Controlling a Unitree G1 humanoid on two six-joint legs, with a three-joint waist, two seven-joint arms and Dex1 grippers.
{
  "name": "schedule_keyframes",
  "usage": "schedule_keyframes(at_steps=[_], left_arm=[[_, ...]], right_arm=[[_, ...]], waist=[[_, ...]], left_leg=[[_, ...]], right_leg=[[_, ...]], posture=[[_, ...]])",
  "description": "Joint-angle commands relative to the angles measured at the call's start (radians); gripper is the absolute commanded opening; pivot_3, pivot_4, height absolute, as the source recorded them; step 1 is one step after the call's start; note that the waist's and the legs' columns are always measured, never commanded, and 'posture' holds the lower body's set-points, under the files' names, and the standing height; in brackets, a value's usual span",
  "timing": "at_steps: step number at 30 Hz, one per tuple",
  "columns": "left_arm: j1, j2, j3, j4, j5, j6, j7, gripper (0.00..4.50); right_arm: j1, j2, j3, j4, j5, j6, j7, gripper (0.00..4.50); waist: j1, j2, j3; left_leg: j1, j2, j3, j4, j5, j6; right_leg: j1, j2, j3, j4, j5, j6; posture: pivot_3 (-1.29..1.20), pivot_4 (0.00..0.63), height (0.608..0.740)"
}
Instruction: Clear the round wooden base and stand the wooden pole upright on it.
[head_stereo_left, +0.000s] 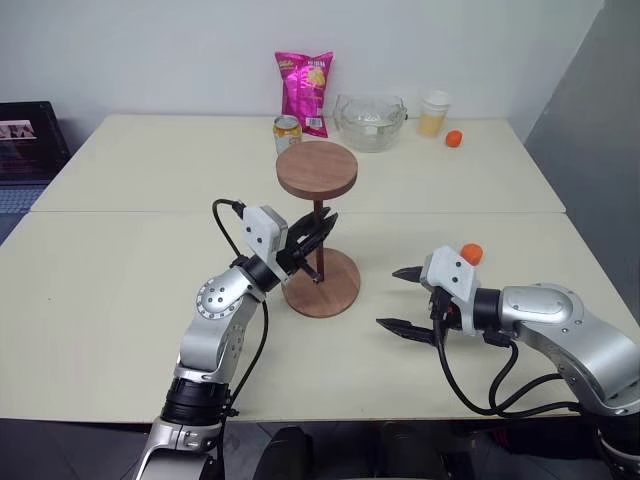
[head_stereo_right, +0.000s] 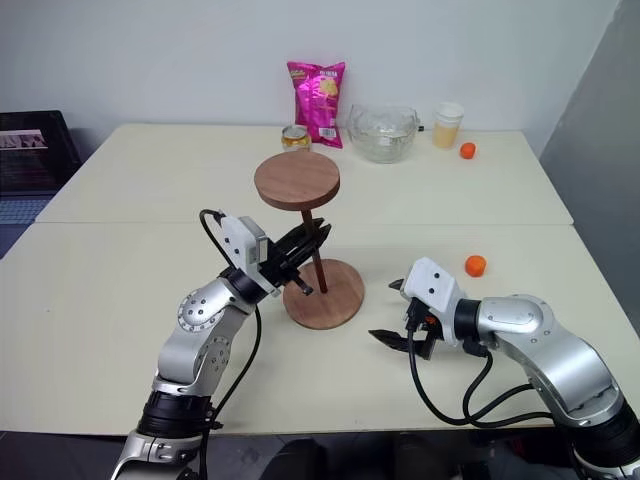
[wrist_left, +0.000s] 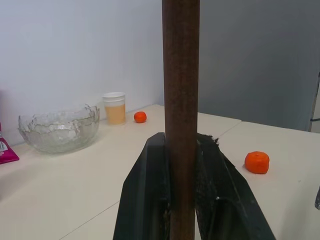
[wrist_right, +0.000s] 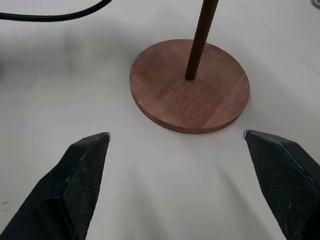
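Observation:
My left gripper is ready to release the pole and should let it go now, because the pole's lower end (head_stereo_left: 320, 272) stands on the centre of the round wooden base.
The round wooden base (head_stereo_left: 325, 283) lies flat on the near table, bare on top. The wooden pole (head_stereo_left: 319, 240) stands upright on its centre, with its fixed disc (head_stereo_left: 317, 168) at the top. My left gripper (head_stereo_left: 318, 232) is shut on the pole at mid-height; in the left wrist view both fingers (wrist_left: 150, 200) press against the pole (wrist_left: 180, 100). My right gripper (head_stereo_left: 398, 298) hangs open just right of the base, holding nothing. In the right wrist view the base (wrist_right: 190, 85) lies beyond its spread fingertips (wrist_right: 85, 165).
An orange (head_stereo_left: 471, 254) rests behind my right wrist. At the back of the far table stand a pink snack bag (head_stereo_left: 304, 90), a can (head_stereo_left: 287, 132), a glass bowl (head_stereo_left: 370, 121), a cup (head_stereo_left: 434, 112) and another orange (head_stereo_left: 454, 139).

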Motion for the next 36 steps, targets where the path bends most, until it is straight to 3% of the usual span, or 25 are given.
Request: schedule_keyframes(at_steps=[1, 17, 18, 20, 22, 26, 32, 36], left_arm=[[0.046, 0.033, -0.024, 0.114, 0.082, 0.05, 0.019, 0.26], [0.059, 0.081, -0.052, 0.064, 0.082, 0.026, -0.009, 0.26], [0.059, 0.083, -0.052, 0.064, 0.083, 0.022, -0.01, 0.97], [0.059, 0.087, -0.052, 0.058, 0.081, 0.022, -0.02, 1.36], [0.061, 0.096, -0.058, 0.051, 0.082, 0.013, -0.047, 1.84], [0.064, 0.107, -0.061, 0.045, 0.093, 0.005, -0.076, 2.66], [0.068, 0.12, -0.05, 0.023, 0.105, 0.009, -0.085, 3.89], [0.082, 0.183, -0.027, -0.038, 0.106, 0.048, -0.103, 3.89]], right_arm=[[-0.007, 0.002, -0.017, -0.04, 0.007, -0.007, -0.009, 4.5], [-0.008, -0.004, -0.011, -0.033, 0.001, -0.02, -0.003, 4.5], [-0.008, -0.004, -0.011, -0.033, 0.001, -0.02, -0.003, 4.5], [-0.006, -0.005, -0.012, -0.034, 0.0, -0.021, -0.002, 4.5], [-0.001, -0.007, -0.014, -0.037, 0.001, -0.021, -0.003, 4.5], [0.006, -0.008, -0.017, -0.042, 0.002, -0.02, -0.005, 4.5], [0.009, -0.012, -0.017, -0.041, -0.002, -0.025, -0.003, 4.5], [0.012, -0.018, -0.016, -0.032, -0.014, -0.043, 0.001, 4.5]], waist=[[0.0, 0.0, -0.002], [0.0, 0.002, -0.008], [0.0, 0.002, -0.008], [-0.003, 0.005, -0.007], [0.0, 0.0, 0.0], [0.012, -0.002, 0.001], [0.011, -0.002, 0.001], [0.009, -0.002, 0.001]], left_leg=[[0.0, 0.0, 0.0, 0.0, 0.0, 0.0], [0.0, 0.0, 0.0, 0.0, 0.0, 0.0], [0.0, 0.0, 0.0, 0.0, 0.0, 0.0], [0.0, 0.0, 0.0, -0.001, 0.0, 0.0], [-0.003, 0.0, 0.001, -0.001, 0.0, 0.0], [-0.019, 0.0, -0.002, 0.003, 0.0, -0.001], [-0.018, -0.001, -0.001, 0.002, 0.0, 0.0], [-0.018, 0.0, -0.001, 0.002, 0.0, 0.0]], right_leg=[[0.0, 0.0, 0.0, 0.0, 0.0, 0.0], [0.0, 0.0, 0.0, 0.0, 0.0, 0.0], [0.0, 0.0, 0.0, 0.0, 0.0, 0.0], [-0.001, 0.001, 0.001, 0.0, 0.0, 0.0], [-0.004, 0.001, 0.001, 0.0, 0.0, 0.0], [-0.017, 0.0, -0.001, 0.002, 0.003, -0.005], [-0.017, -0.001, -0.001, 0.0, 0.003, -0.005], [-0.017, -0.001, -0.001, 0.001, 0.003, -0.005]], posture=[[0.0, 0.15, 0.74], [0.0, 0.15, 0.74], [0.0, 0.15, 0.74], [0.0, 0.15, 0.74], [0.0, 0.15, 0.74], [0.0, 0.15, 0.74], [0.0, 0.15, 0.74], [0.0, 0.15, 0.74]])
